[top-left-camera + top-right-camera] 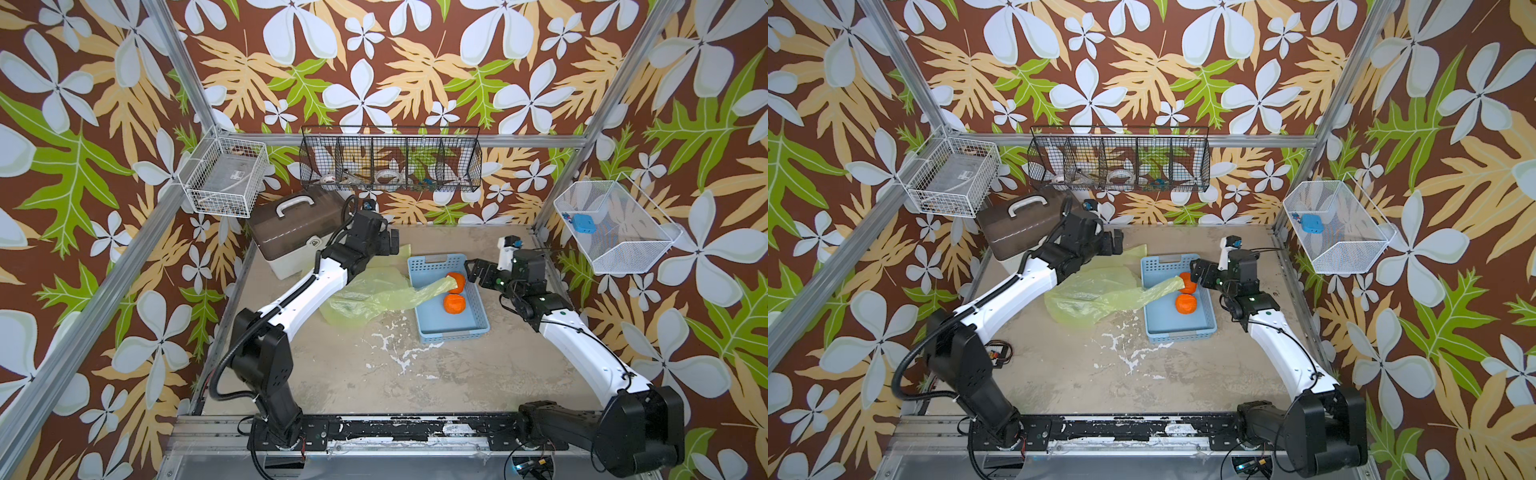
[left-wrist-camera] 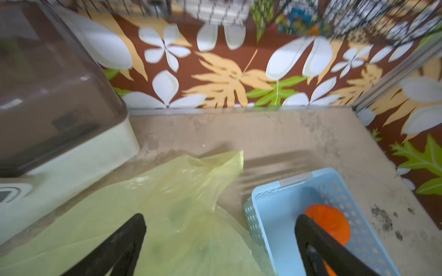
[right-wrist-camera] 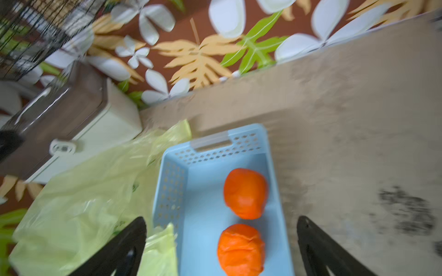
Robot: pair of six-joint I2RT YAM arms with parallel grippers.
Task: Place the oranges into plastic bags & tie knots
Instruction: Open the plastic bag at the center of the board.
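Observation:
The left gripper should next pinch the top layer of the bag's opening on the basket side, to hold the bag open for the oranges.
Two oranges [image 1: 455, 281] [image 1: 454, 304] lie one behind the other in a light-blue slotted basket [image 1: 434, 260], seen in both top views [image 1: 1185, 304]. The yellow-green plastic bag [image 1: 365, 299] lies crumpled on the table left of the basket. One of its handles [image 1: 438, 287] sticks up over the basket's left rim, clear of the oranges. My right gripper [image 1: 471, 270] hovers open at the basket's far right side; in the right wrist view [image 3: 221, 222] both oranges [image 3: 245, 193] [image 3: 240, 248] show between its fingers. My left gripper [image 1: 392, 243] is open above the bag's far edge [image 2: 220, 222], holding nothing.
A storage box with a brown lid and white handle [image 1: 291, 232] stands at the back left, close to my left arm. A black wire rack [image 1: 390, 158] hangs on the back wall, and white wire baskets [image 1: 224, 176] [image 1: 615, 226] hang on the side frames.

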